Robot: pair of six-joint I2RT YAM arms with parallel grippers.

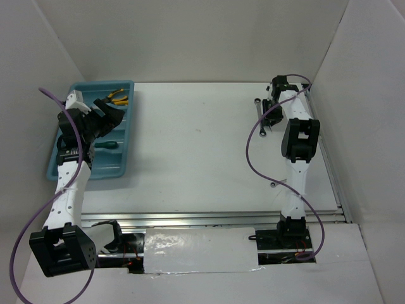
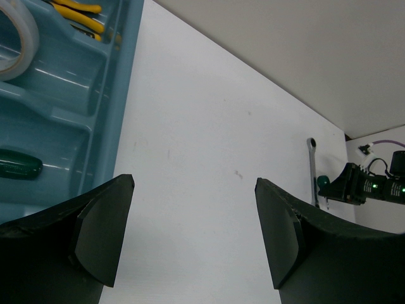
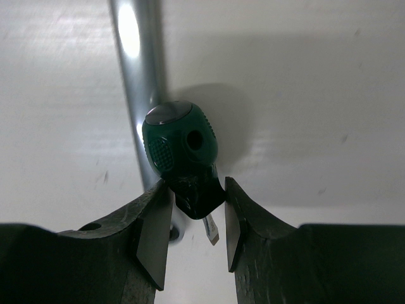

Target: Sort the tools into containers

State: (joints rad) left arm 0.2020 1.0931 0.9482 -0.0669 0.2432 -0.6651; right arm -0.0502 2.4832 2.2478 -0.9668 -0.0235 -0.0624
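I need to sort the stubby screwdriver into the tray, so next I should grab it with my left gripper by its exposed green handle end.
The light blue tray [image 1: 60,166] lies at the far left. It holds two yellow-handled pliers [image 1: 117,96], a green-handled screwdriver [image 1: 107,144] and a white tape ring [image 2: 16,38]. My left gripper [image 1: 109,116] hovers over the tray's right side, open and empty, and its jaws stand wide apart in the left wrist view [image 2: 193,234]. My right gripper [image 3: 193,218] at the far right is shut on a second, stubby green-handled screwdriver [image 3: 180,149]. It holds this over a slim silver wrench [image 3: 142,69] that lies on the table [image 1: 257,107].
White walls close in the table on the left, back and right. A purple cable [image 1: 250,152] loops from the right arm over the table. A small silver item [image 1: 273,184] lies by the right arm's lower link. A metal rail [image 1: 190,218] runs along the near edge.
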